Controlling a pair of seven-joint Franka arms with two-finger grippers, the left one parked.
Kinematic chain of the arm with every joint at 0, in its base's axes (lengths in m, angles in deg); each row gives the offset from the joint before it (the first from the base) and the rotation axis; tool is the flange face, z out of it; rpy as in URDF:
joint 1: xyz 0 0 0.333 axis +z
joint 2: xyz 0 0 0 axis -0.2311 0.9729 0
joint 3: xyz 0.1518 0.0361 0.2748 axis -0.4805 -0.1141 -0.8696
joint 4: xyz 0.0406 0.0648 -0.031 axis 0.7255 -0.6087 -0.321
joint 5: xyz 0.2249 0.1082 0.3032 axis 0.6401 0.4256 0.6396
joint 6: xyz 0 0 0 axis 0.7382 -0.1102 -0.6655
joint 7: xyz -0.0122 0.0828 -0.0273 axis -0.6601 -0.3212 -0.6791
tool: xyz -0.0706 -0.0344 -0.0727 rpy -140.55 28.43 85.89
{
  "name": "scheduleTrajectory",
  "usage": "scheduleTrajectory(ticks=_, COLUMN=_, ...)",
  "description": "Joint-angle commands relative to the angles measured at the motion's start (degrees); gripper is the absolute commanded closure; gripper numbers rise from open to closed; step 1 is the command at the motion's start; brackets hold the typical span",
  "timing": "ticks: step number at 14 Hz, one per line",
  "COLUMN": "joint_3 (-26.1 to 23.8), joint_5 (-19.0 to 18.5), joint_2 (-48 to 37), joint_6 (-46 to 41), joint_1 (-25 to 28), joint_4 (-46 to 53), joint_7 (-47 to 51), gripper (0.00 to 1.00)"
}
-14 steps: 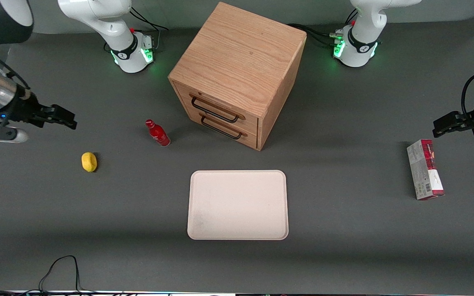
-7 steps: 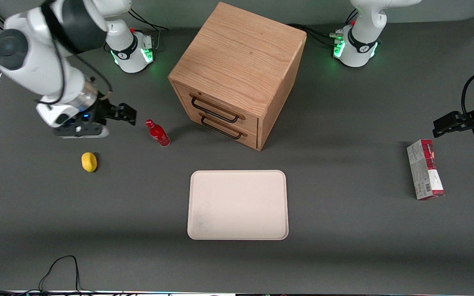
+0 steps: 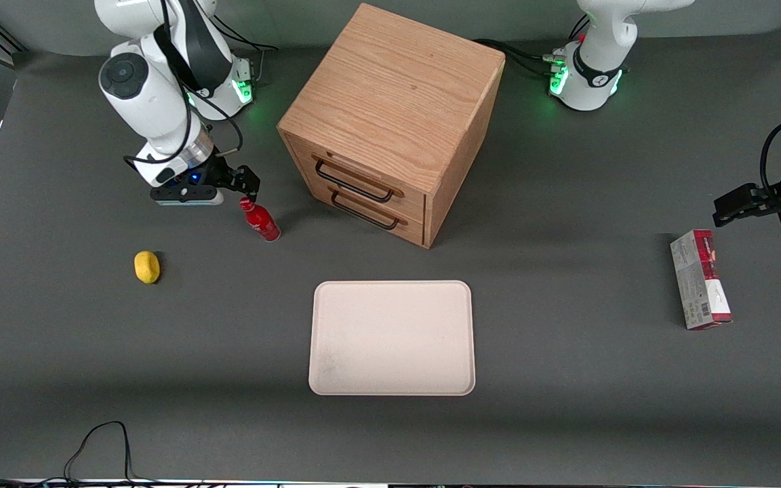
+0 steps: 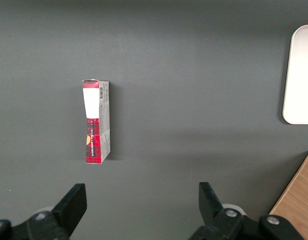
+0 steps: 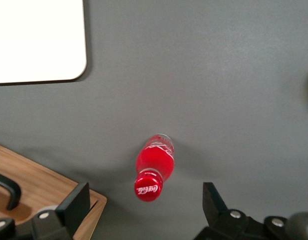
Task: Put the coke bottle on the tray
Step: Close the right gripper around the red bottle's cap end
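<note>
Next, my gripper grabs the small red coke bottle by its cap (image 3: 247, 203) to set it on the tray (image 3: 392, 337).
The small red coke bottle (image 3: 259, 221) stands upright on the grey table, beside the wooden drawer cabinet (image 3: 390, 122) and farther from the front camera than the cream-beige tray (image 3: 392, 337). In the right wrist view the bottle (image 5: 154, 167) shows from above, red cap with white lettering, and a corner of the tray (image 5: 39, 40) shows too. My gripper (image 3: 241, 181) hovers just above the bottle's cap, a little farther from the camera. Its fingers (image 5: 76, 205) are spread wide and hold nothing; the cap sits between them (image 5: 146, 212).
A yellow lemon (image 3: 147, 266) lies toward the working arm's end of the table. A red-and-grey carton (image 3: 699, 279) lies toward the parked arm's end, also in the left wrist view (image 4: 96, 121). The cabinet has two closed drawers with black handles (image 3: 355, 183). A black cable (image 3: 99, 447) lies near the table's front edge.
My arm has swung in from the working arm's end of the table toward the cabinet and now hovers over the bottle's cap. The bottle, tray and lemon have not moved.
</note>
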Motion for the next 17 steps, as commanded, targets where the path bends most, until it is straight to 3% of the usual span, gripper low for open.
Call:
scheduleTrajectory(ticks=1, joint_3=0.14, joint_5=1.09, joint_2=-1.01, joint_6=4.32, joint_1=0.60, joint_4=-2.94, joint_7=0.98, gripper=0.00)
scheduleTrajectory(ticks=14, joint_3=-1.96, joint_5=0.74, joint_2=5.67, joint_6=13.47, joint_1=0.51, joint_4=-5.93, joint_7=1.60, gripper=0.01)
scheduleTrajectory(ticks=15, joint_3=-2.05, joint_5=0.65, joint_2=6.02, joint_6=13.47, joint_1=0.51, joint_4=-5.92, joint_7=1.51, gripper=0.06)
scheduleTrajectory(ticks=16, joint_3=-1.97, joint_5=0.65, joint_2=6.11, joint_6=13.39, joint_1=0.51, joint_4=-5.92, joint_7=1.60, gripper=0.24)
scheduleTrajectory(ticks=17, joint_3=-1.96, joint_5=0.65, joint_2=6.20, joint_6=13.21, joint_1=0.42, joint_4=-5.92, joint_7=1.60, gripper=0.56)
